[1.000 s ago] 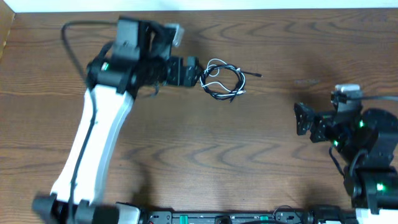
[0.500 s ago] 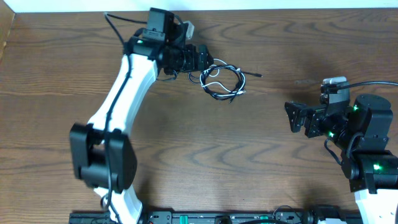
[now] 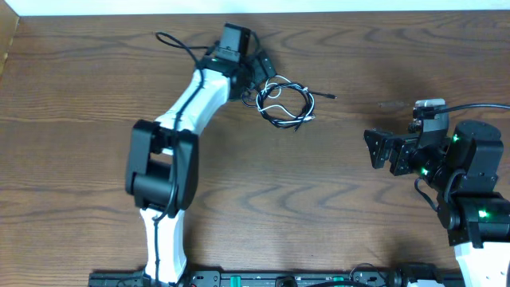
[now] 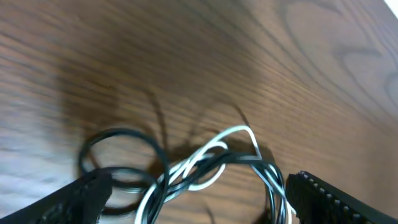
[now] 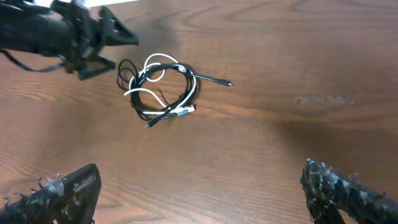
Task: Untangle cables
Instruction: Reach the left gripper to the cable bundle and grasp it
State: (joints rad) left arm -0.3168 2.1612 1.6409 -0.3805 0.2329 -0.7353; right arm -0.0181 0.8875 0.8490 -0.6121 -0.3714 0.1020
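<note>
My left gripper grips the cables at their edge [image 3: 260,96] [image 4: 176,178] opposite the black plug end next. This leaves the plug side of the cables free for my right gripper to untangle.
The cables [image 3: 285,104] lie as one tangled loop of black and white cords on the brown table, far of centre, with a black plug end [image 3: 327,96] sticking out to the right. My left gripper [image 3: 265,76] is at the bundle's upper left edge. In the left wrist view it [image 4: 200,184] is open, its fingers [image 4: 81,199] on either side of the cables [image 4: 205,165], touching nothing. My right gripper [image 3: 371,150] hovers open and empty at the right, well apart from the cables [image 5: 163,87]; its fingers [image 5: 59,196] frame bare wood.
The left arm's own thick black wire [image 3: 171,41] loops over the table behind it. The table's far edge [image 3: 358,6] runs along the top. A faint mark [image 3: 390,104] sits on the wood right of the bundle. The right arm's wrist and forearm fill the near right corner.
The left arm has swung right along the far side, bringing its gripper from the bundle's left to its upper left edge. The right arm shifted left early on, then held still. The cables have not moved.
</note>
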